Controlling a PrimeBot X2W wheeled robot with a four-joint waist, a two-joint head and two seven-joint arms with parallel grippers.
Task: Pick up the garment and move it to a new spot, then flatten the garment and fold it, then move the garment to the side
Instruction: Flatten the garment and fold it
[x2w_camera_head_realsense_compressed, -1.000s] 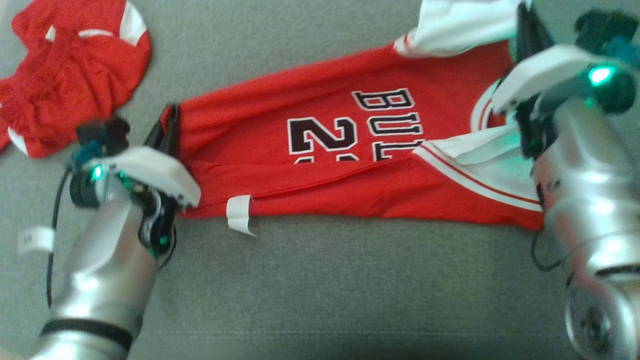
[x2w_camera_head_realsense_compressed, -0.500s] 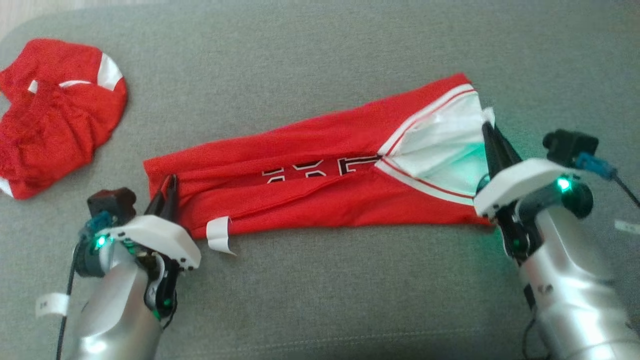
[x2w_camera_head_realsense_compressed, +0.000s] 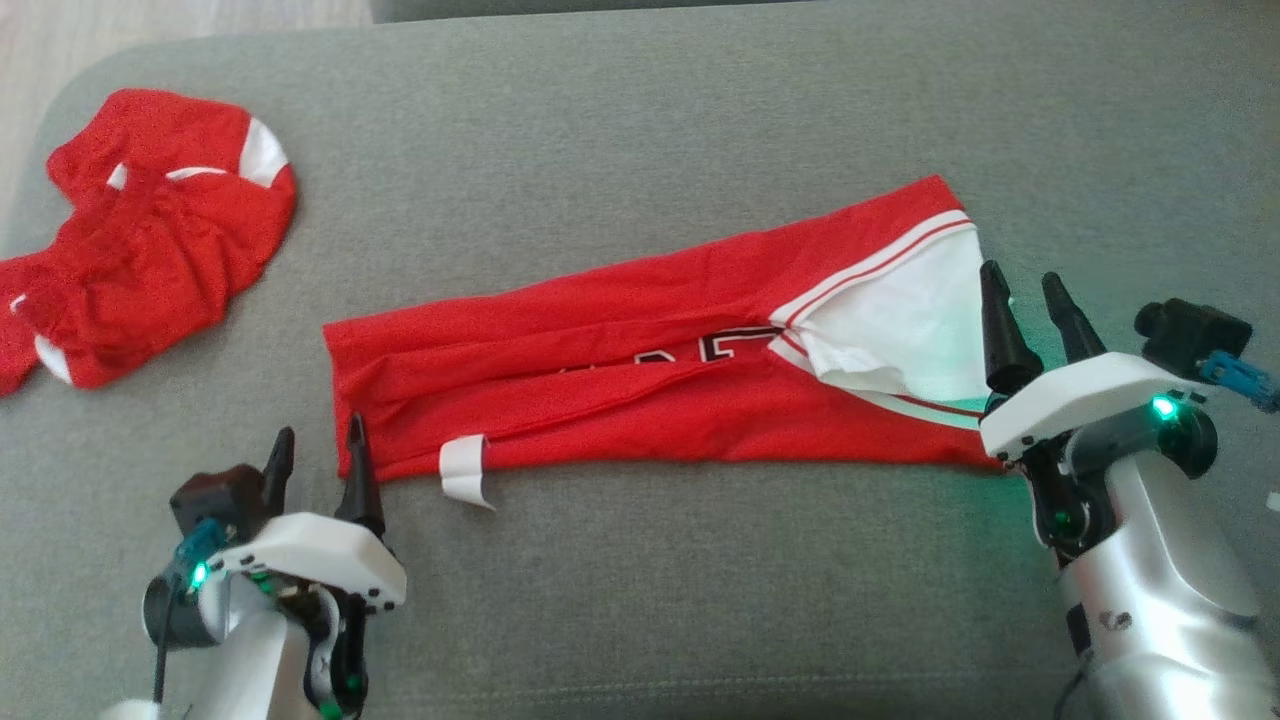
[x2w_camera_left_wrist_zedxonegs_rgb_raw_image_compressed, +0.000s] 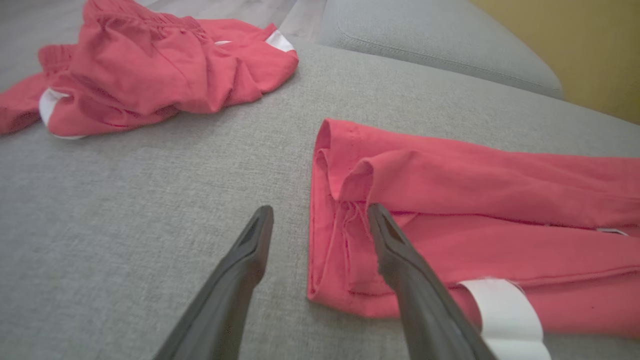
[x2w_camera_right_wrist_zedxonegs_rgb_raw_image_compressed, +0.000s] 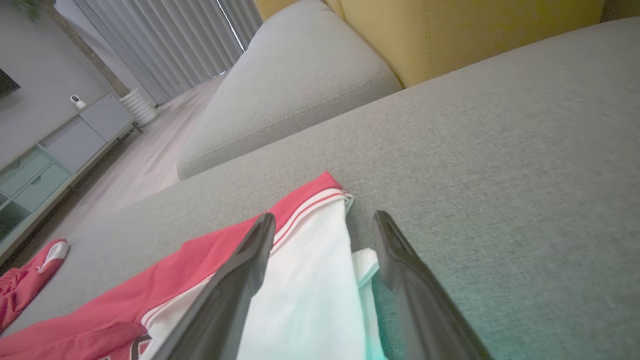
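Note:
The long red band (x2w_camera_head_realsense_compressed: 576, 396) of the jersey needs to be folded. My right gripper should grab the band by its white striped end (x2w_camera_head_realsense_compressed: 930, 318) next.
The garment (x2w_camera_head_realsense_compressed: 620, 390), a red jersey with white trim, lies folded into a long narrow band across the grey cushion (x2w_camera_head_realsense_compressed: 640, 150). Its white sleeve end (x2w_camera_right_wrist_zedxonegs_rgb_raw_image_compressed: 310, 280) lies to the right and a white tag (x2w_camera_head_realsense_compressed: 462, 468) hangs at its near left. My left gripper (x2w_camera_head_realsense_compressed: 316, 452) is open at the band's near-left corner, its fingers (x2w_camera_left_wrist_zedxonegs_rgb_raw_image_compressed: 400, 260) straddling the hem (x2w_camera_left_wrist_zedxonegs_rgb_raw_image_compressed: 330, 240). My right gripper (x2w_camera_head_realsense_compressed: 1027, 300) is open at the white end, with nothing between its fingers (x2w_camera_right_wrist_zedxonegs_rgb_raw_image_compressed: 240, 280).
A second red garment with white trim (x2w_camera_head_realsense_compressed: 150, 240) lies crumpled at the cushion's far left, also in the left wrist view (x2w_camera_left_wrist_zedxonegs_rgb_raw_image_compressed: 150, 65). Another grey cushion (x2w_camera_right_wrist_zedxonegs_rgb_raw_image_compressed: 285, 90) and a yellow backrest (x2w_camera_right_wrist_zedxonegs_rgb_raw_image_compressed: 450, 30) stand beyond. Bare floor (x2w_camera_head_realsense_compressed: 150, 30) shows past the far-left edge.
Both grippers went from shut on the jersey's ends to open, releasing it. The far half was folded over toward me, hiding the lettering. The arms drew back toward me and the head camera shifted.

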